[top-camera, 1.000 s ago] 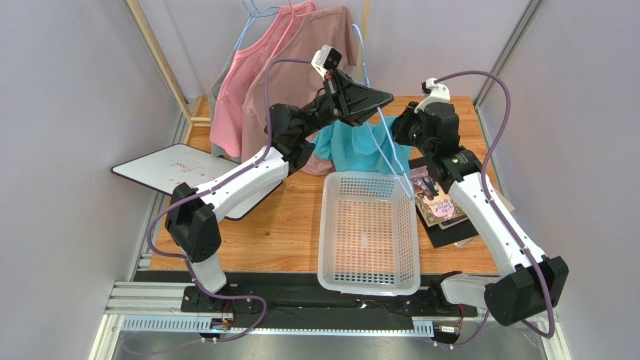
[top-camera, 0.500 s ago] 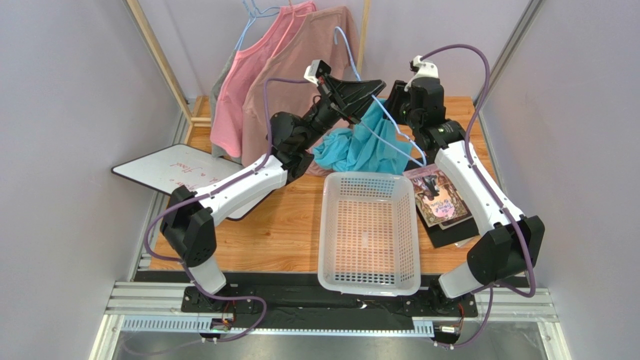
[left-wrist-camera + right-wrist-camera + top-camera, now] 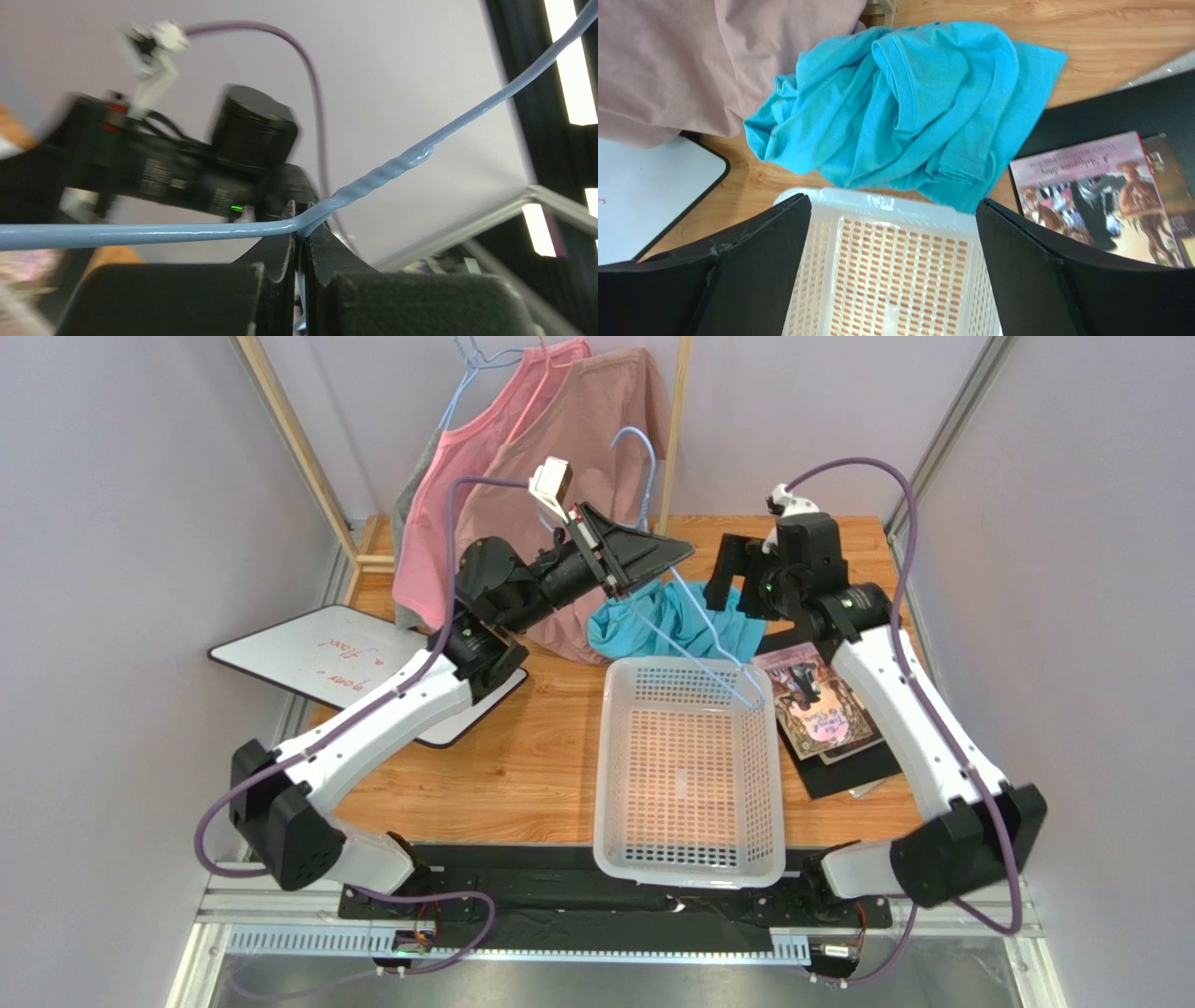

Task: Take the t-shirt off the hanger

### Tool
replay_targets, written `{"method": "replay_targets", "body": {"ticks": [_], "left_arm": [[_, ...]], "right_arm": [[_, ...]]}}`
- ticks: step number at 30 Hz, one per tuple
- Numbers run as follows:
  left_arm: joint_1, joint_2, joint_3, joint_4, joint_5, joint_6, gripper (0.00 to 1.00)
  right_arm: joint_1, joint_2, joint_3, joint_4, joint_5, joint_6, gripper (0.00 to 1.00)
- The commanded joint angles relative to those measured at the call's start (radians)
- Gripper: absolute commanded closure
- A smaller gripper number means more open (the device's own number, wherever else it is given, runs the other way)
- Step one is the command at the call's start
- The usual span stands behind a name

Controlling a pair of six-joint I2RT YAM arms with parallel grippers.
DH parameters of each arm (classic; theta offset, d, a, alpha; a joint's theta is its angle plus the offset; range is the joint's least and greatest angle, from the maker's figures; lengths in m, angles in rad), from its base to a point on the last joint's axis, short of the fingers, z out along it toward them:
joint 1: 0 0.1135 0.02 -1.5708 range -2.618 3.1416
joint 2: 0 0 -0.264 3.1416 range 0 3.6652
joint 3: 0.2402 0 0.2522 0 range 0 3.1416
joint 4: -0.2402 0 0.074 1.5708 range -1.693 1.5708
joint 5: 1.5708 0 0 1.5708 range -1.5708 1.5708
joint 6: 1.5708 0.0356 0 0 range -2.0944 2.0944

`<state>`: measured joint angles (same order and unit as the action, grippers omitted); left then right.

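Note:
Next, my right gripper takes hold of the light-blue wire hanger point(image 3: 650, 476) at its corner over the basket, so the hook stays free to hang.
The teal t-shirt point(image 3: 659, 623) lies in a crumpled heap on the wooden table just behind the basket, and the right wrist view shows it point(image 3: 913, 105) loose there. My left gripper point(image 3: 671, 553) is shut on the light-blue wire hanger point(image 3: 650, 476), held in the air above the shirt. The wire point(image 3: 140, 234) is pinched between the jaws point(image 3: 300, 224) near its twisted neck. Its lower wires slant over the shirt and the basket rim. My right gripper point(image 3: 737, 581) hovers above the shirt's right side, wide open point(image 3: 892, 206) and holding nothing.
A white perforated basket point(image 3: 617, 756) stands mid-table. A pink shirt point(image 3: 463, 490) and a brownish shirt point(image 3: 589, 434) hang on a rack at the back left. A whiteboard point(image 3: 302, 651) lies at the left, and magazines point(image 3: 821, 707) lie at the right.
My right gripper has opened and let go of the t-shirt, which has sunk into a heap on the table. My left arm has swung the hanger down and to the left.

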<state>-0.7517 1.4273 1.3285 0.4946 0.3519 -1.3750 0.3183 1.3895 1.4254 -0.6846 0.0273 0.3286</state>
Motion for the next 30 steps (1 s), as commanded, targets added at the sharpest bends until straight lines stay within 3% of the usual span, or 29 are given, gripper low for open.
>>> {"method": "replay_targets", "body": {"ticks": [1,6,11,15,20,23,27,30], "left_arm": [[0.003,-0.145,0.069,-0.427,-0.118,0.46,1.0],[0.02,-0.209,0.08,-0.597,-0.218,0.626,1.0],[0.023,-0.225,0.123,-0.72,-0.228,0.731,1.0],[0.022,-0.275,0.057,-0.673,-0.186,0.686,1.0],[0.022,-0.309,0.006,-0.639,-0.102,0.607,1.0],[0.022,-0.329,-0.032,-0.552,-0.048,0.544,1.0],[0.023,-0.338,-0.057,-0.501,0.004,0.492,1.0],[0.023,-0.335,-0.103,-0.401,0.012,0.429,1.0]], "right_arm": [[0.005,-0.22,-0.066,-0.082,0.014,-0.01,0.07],[0.094,-0.38,-0.15,-0.082,-0.246,-0.089,0.08],[0.269,-0.5,-0.236,-0.076,-0.325,-0.068,0.08],[0.373,-0.535,-0.279,0.019,-0.473,-0.049,0.09],[0.507,-0.593,-0.332,0.108,-0.415,-0.069,0.08],[0.515,-0.596,-0.353,0.149,-0.406,-0.066,0.13],[0.518,-0.606,-0.394,0.236,-0.382,-0.053,0.35],[0.531,-0.612,-0.434,0.299,-0.369,-0.037,0.45]]}}
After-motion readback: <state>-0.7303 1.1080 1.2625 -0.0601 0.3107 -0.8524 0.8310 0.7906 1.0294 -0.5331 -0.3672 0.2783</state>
